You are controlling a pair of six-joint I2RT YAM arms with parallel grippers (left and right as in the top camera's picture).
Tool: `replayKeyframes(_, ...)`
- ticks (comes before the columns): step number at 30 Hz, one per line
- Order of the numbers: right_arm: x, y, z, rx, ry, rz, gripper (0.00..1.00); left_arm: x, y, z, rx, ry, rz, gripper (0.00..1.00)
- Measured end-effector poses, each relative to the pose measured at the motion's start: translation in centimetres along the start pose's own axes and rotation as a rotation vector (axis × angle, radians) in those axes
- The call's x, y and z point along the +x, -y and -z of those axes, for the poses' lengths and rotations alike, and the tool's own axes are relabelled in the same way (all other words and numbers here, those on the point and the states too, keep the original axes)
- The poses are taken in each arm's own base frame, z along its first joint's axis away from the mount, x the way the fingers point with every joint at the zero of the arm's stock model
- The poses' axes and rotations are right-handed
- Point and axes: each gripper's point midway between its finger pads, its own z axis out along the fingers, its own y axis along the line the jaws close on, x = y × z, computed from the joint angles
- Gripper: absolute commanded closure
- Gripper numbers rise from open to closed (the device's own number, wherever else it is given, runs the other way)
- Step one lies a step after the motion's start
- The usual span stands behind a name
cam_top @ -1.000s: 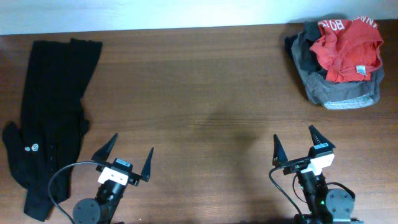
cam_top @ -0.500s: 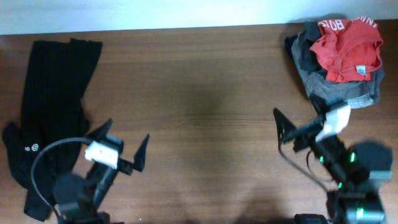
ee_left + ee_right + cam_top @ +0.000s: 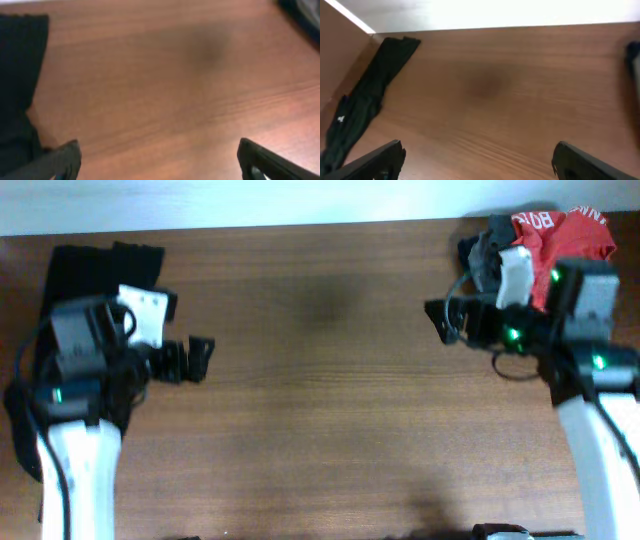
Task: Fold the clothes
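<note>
Next, my left gripper needs to grab the black garment by its edge facing empty wood, to draw it into my right gripper's reach for folding.
The black garment lies stretched along the table's left side, partly hidden under my left arm. It also shows at the left of the left wrist view. In the right wrist view it lies far off, with its small white logo visible. My left gripper is open and empty, raised just right of the garment; its fingers spread wide over bare wood. My right gripper is open and empty, raised at the right.
A red garment with white lettering lies on a grey garment at the back right corner, partly behind my right arm. The wooden table stretches between the arms. A white wall runs along the back edge.
Both arms have risen from the front edge and swung toward the back. The left gripper now hangs beside the black garment, the right one near the red and grey pile. Both stay open.
</note>
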Motion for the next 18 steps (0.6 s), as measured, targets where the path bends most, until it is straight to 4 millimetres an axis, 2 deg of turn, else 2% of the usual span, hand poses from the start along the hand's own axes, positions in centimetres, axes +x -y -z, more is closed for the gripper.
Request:
replayKeyframes(3,-0.4,0.6,-2.4,-0.046,-0.024,-0.015,0.01,-1.1,-1.2,-2.3,0.008,-0.040,0.015,0.01)
replayKeyframes(5,-0.3,0.5,-3.5,-0.097,-0.037,-0.027,0.00,-0.9,-1.8,-3.8,0.012,-0.066,0.023,0.02)
replayKeyframes(6,-0.1,0.4,-4.1,-0.125,-0.047,-0.036,0.03,-0.5,-2.2,-4.8,0.013,-0.085,0.030,0.19)
replayKeyframes(7,0.1,0.4,-4.7,-0.148,-0.059,-0.047,0.05,-0.2,-2.6,-5.7,0.011,-0.106,0.037,0.26)
replayKeyframes(12,1.8,0.9,-6.9,-0.211,-0.135,-0.116,0.05,2.6,-6.2,-9.8,-0.113,-0.230,0.123,0.30)
replayKeyframes(18,3.3,1.7,-8.6,-0.232,-0.196,-0.167,0.05,7.1,-11.4,-12.0,-0.387,-0.388,0.250,0.30)
